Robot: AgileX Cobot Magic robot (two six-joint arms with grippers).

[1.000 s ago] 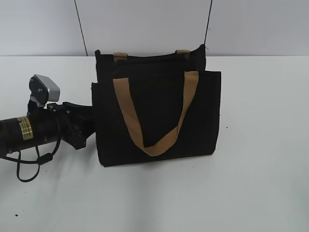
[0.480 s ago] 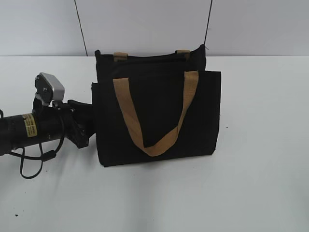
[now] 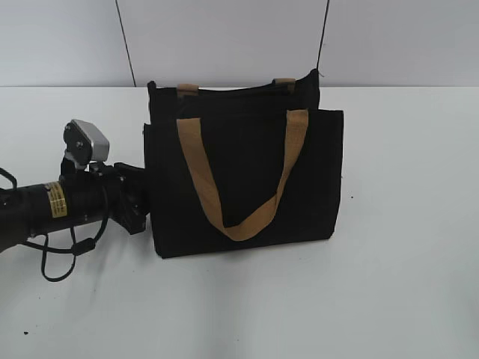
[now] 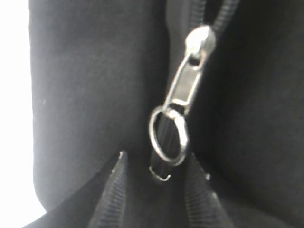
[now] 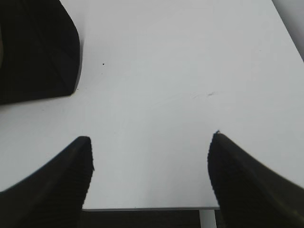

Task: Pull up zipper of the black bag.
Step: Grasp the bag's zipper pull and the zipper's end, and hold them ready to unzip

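Observation:
The silver pull tab (image 4: 186, 80) should stay free, so my left gripper will pinch its black tail's end (image 4: 160, 168) next.
The black bag (image 3: 247, 179) stands upright on the white table (image 3: 404, 284), with its tan handles (image 3: 243, 224) hanging down the front. My left gripper (image 3: 144, 203) is at the bag's left end. In the left wrist view the zipper's silver pull tab (image 4: 186, 80) hangs from the slider, with a metal ring (image 4: 168, 135) and a short black strap below it. My left gripper's fingers (image 4: 156, 159) are apart on either side of that strap. The pull is hidden in the exterior view. My right gripper (image 5: 152, 137) is open and empty above the table.
The right wrist view shows a corner of the bag (image 5: 38, 52) at the top left and the table's front edge (image 5: 147, 207) just below my fingers. A grey wall (image 3: 239, 37) rises behind the table.
My left arm has moved right and slightly down, bringing its gripper up against the bag's left end. The bag has barely shifted.

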